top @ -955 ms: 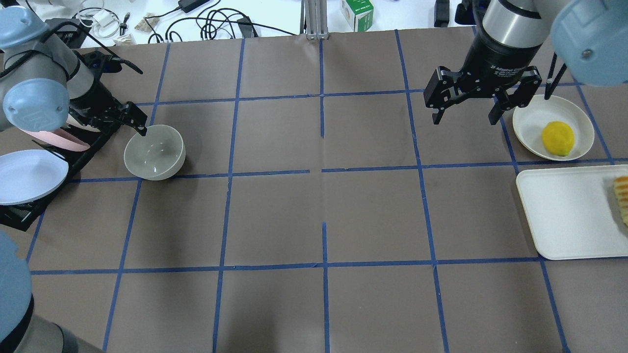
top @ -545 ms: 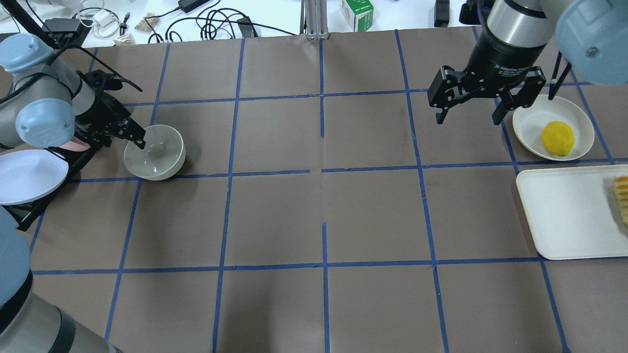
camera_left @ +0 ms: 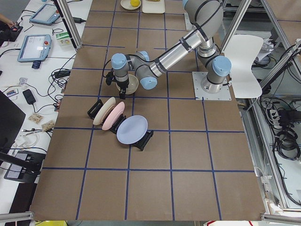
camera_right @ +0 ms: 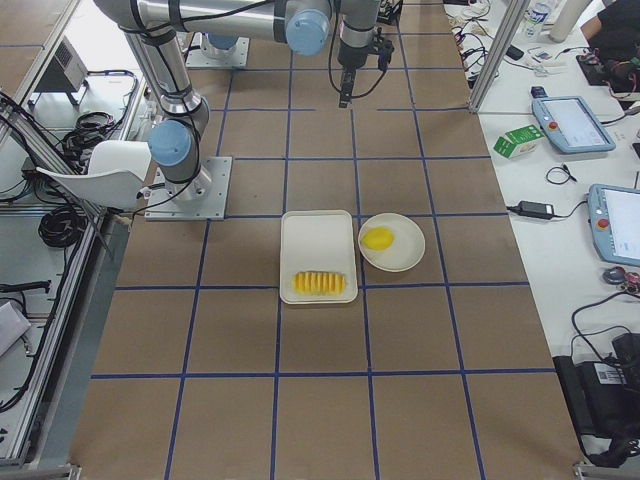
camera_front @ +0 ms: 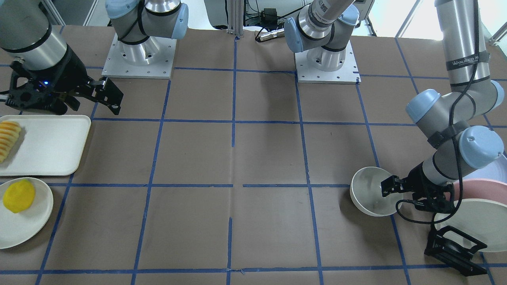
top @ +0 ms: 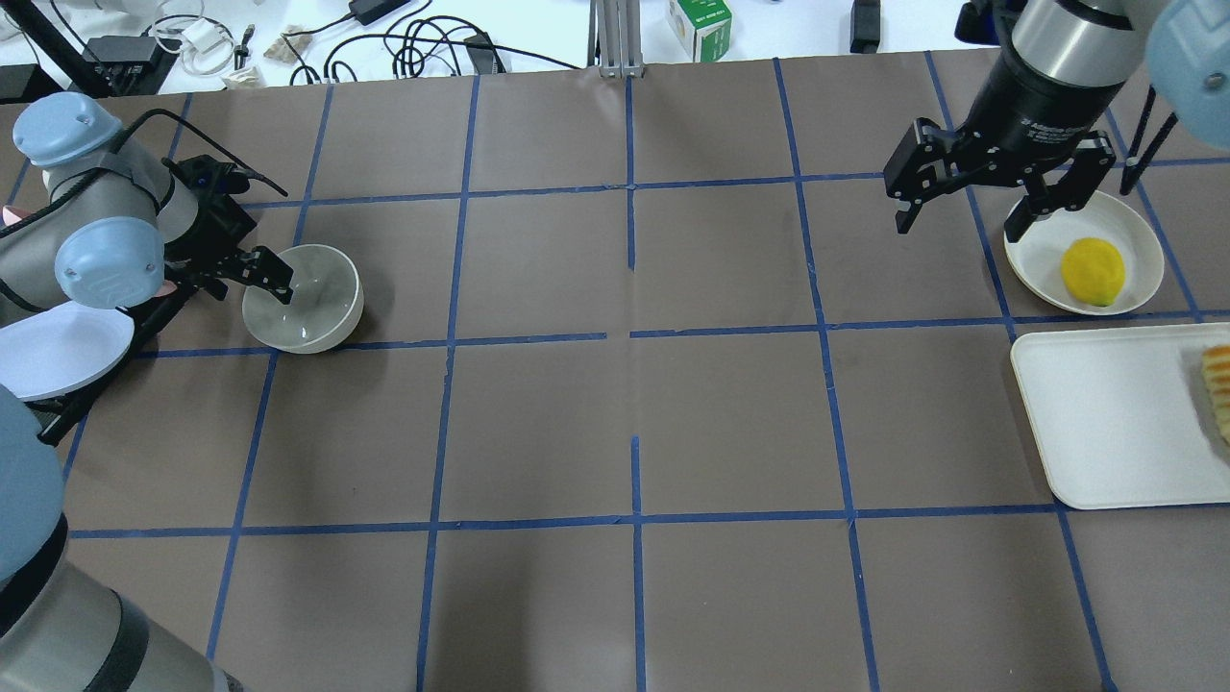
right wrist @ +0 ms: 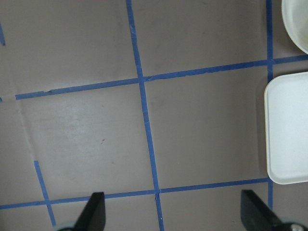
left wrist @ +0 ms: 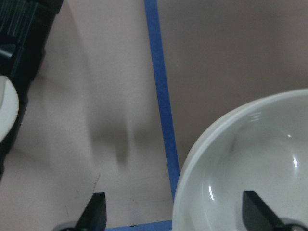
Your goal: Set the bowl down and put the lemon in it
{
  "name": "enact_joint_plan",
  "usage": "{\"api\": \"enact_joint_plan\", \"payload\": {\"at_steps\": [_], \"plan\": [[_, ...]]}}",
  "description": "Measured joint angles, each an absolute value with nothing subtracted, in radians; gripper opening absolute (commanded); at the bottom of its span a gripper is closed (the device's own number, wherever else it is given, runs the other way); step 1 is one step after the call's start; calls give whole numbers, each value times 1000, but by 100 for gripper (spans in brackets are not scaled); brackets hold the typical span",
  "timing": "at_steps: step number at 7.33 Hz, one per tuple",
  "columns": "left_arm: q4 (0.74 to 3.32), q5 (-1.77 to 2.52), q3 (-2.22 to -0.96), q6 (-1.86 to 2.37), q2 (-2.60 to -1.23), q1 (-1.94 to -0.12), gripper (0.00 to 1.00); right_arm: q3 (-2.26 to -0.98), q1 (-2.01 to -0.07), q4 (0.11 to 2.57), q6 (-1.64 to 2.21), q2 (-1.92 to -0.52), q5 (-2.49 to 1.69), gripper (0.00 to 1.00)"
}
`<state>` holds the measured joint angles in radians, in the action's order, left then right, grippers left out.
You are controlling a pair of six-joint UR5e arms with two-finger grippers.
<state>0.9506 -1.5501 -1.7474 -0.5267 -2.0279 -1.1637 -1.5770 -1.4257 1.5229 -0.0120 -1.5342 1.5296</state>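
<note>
My left gripper should grab the bowl point(camera_front: 373, 192) by its thin rim point(camera_front: 383, 180) next, because the bowl is far wider than my open fingers.
The white bowl point(top: 306, 300) stands upright on the table at the left; it also shows in the front view point(camera_front: 368, 198) and the left wrist view point(left wrist: 260, 159). My left gripper point(top: 270, 282) is open and straddles the bowl's left rim, with one finger inside and one outside point(left wrist: 175, 211). The yellow lemon point(top: 1093, 271) lies on a flat off-white plate point(top: 1041, 252) at the far right, and shows in the front view point(camera_front: 18, 196). My right gripper point(top: 961, 223) is open and empty above the table, just left of that plate.
A white tray point(top: 1105, 423) with a single ridged, golden piece of bread point(top: 1218, 384) lies in front of the lemon plate. A black rack with upright plates point(top: 58, 348) stands just left of the bowl, close to my left arm. Cables and a box lie beyond the table's far edge.
My left gripper has come down onto the bowl's left rim and now straddles it. My right gripper has moved right and a little farther away, toward the lemon plate. The bowl has not moved.
</note>
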Motion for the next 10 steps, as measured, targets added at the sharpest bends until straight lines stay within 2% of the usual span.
{"api": "enact_joint_plan", "payload": {"at_steps": [2, 3, 5, 8, 10], "plan": [[950, -1549, -1750, -529, -2029, -1163, 70, -1578, -1380, 1530, -40, -1533, 1530, 100], [950, -1549, -1751, -529, -2030, -1163, 49, -1579, -1373, 1535, -44, -1532, 1532, 100], [950, -1548, -1751, -529, -2031, -1163, 0, -1580, -1346, 1550, -71, -1530, 1538, 100], [951, -1551, -1750, -532, -2033, -1163, 0, -1580, -1188, 1571, -274, -1482, 1535, 100], [951, -1553, -1747, -535, -2034, -1163, 0, -1579, -1099, 1669, -403, -1419, 1535, 100]]}}
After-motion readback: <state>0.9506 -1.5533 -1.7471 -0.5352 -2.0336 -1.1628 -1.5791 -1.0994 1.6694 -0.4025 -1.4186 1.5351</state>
